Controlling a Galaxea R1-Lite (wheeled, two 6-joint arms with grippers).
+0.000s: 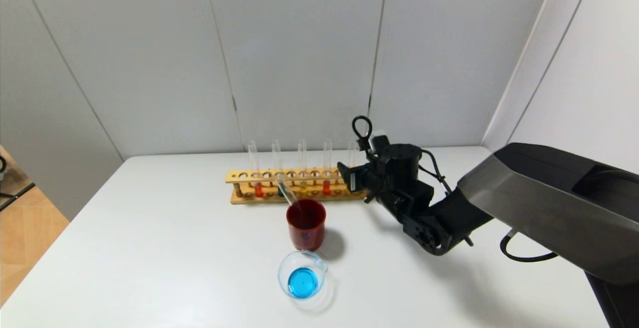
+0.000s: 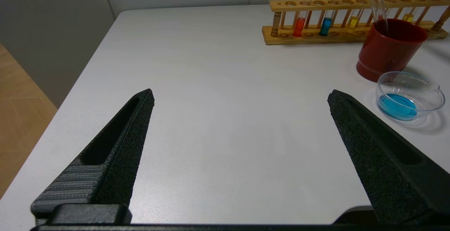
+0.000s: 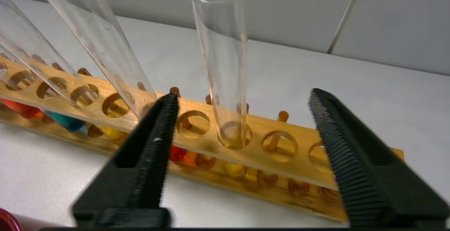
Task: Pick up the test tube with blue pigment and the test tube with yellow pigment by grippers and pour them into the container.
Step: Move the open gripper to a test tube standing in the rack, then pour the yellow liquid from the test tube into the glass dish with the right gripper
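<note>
The wooden rack closes around the lower end of the yellow test tube, so my right gripper needs to grab the tube by its bare glass above the rack (image 3: 225, 75) next.
My right gripper (image 3: 243, 96) is open at the right end of the wooden rack (image 1: 294, 185). Its fingers stand on either side of a test tube with yellow pigment (image 3: 221, 65), which sits upright in its hole, touching neither finger. In the head view that tube (image 1: 352, 156) shows just behind the gripper (image 1: 349, 178). A test tube with blue pigment (image 2: 325, 26) and a second yellow tube (image 2: 353, 22) stand further along the rack. The container (image 1: 302, 274), a low glass beaker, holds blue liquid. My left gripper (image 2: 242, 94) hangs open over bare table.
A dark red cup (image 1: 306, 224) stands between rack and beaker, with an empty tube (image 1: 287, 190) leaning in it. Two tubes with red liquid (image 1: 258, 188) (image 1: 326, 187) sit in the rack. The white table (image 1: 174, 248) ends at a wall behind and a drop on the left.
</note>
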